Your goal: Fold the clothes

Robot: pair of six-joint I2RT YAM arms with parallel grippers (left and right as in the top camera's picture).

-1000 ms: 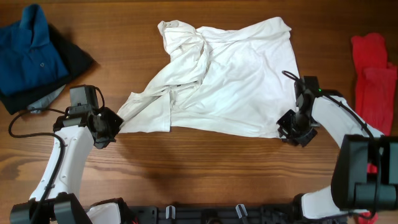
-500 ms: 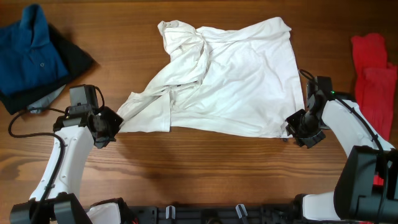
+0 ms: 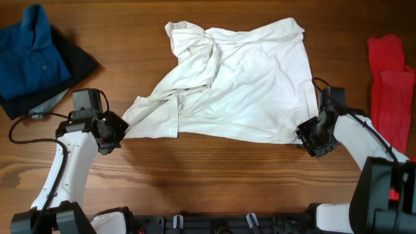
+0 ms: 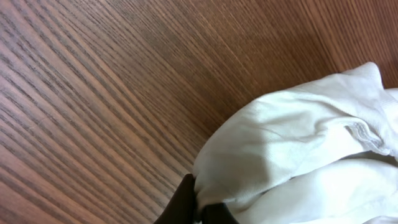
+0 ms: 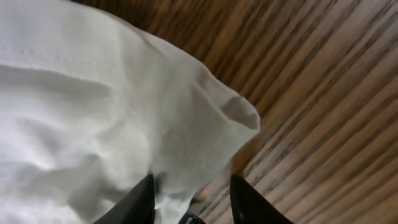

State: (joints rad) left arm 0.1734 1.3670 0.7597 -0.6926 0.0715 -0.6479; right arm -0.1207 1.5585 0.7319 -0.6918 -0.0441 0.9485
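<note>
My right gripper is about to grab the white T-shirt's loose hem corner (image 3: 298, 139) (image 5: 194, 173), opposite the corner of my left gripper, to spread the T-shirt out for folding.
The clothes at hand are a white T-shirt (image 3: 240, 84), spread crumpled across the middle of the table, collar end bunched at the upper left. My left gripper (image 3: 121, 132) is shut on its lower left corner; in the left wrist view the dark fingertips (image 4: 186, 202) pinch the white fabric (image 4: 298, 143). My right gripper (image 3: 304, 138) sits at the shirt's lower right corner. In the right wrist view its jaws stand apart with the corner of the hem (image 5: 205, 118) lying loosely between them, the gripper (image 5: 193, 199) open.
A blue polo (image 3: 29, 55) lies on dark pieces (image 3: 81, 62) at the far left. Red shirts (image 3: 390, 84) lie at the far right, close to my right arm. Bare wooden table (image 3: 214, 175) runs along the front.
My right gripper has shifted a little to the right at the shirt's lower right corner and its jaws have widened. The left arm and the shirt have stayed put.
</note>
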